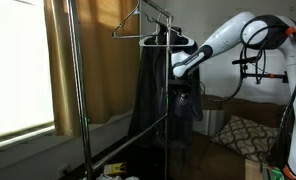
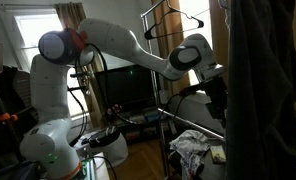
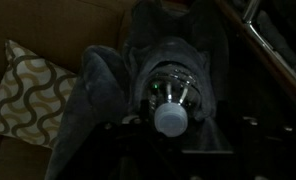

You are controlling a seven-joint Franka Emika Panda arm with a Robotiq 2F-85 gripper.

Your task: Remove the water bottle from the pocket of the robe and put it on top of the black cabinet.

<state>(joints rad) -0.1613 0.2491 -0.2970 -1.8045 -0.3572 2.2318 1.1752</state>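
Observation:
My gripper should close on the water bottle now, since the white cap [image 3: 170, 119] is level with both fingers and centred between them, so closing would hold the bottle.
The water bottle [image 3: 171, 98] is clear with a white cap [image 3: 170, 119]. It stands in the pocket of the dark robe [image 3: 108, 80], cap towards the wrist camera. The robe [image 1: 148, 95] hangs on a white hanger [image 1: 140, 18] on the metal rack and also fills the right of an exterior view [image 2: 268, 90]. My gripper [image 3: 186, 126] is at the pocket, its dark fingers spread on either side of the bottle. It shows against the robe in both exterior views [image 1: 185, 93] [image 2: 216, 92]. The black cabinet is in view.
The metal rack's pole [image 1: 73, 90] and lower bar [image 1: 138, 135] stand in front of the tan curtain [image 1: 93, 55]. A patterned pillow [image 3: 23, 90] lies on a brown sofa [image 1: 253, 115] behind the robe. A dark screen [image 2: 123, 88] stands beyond the arm.

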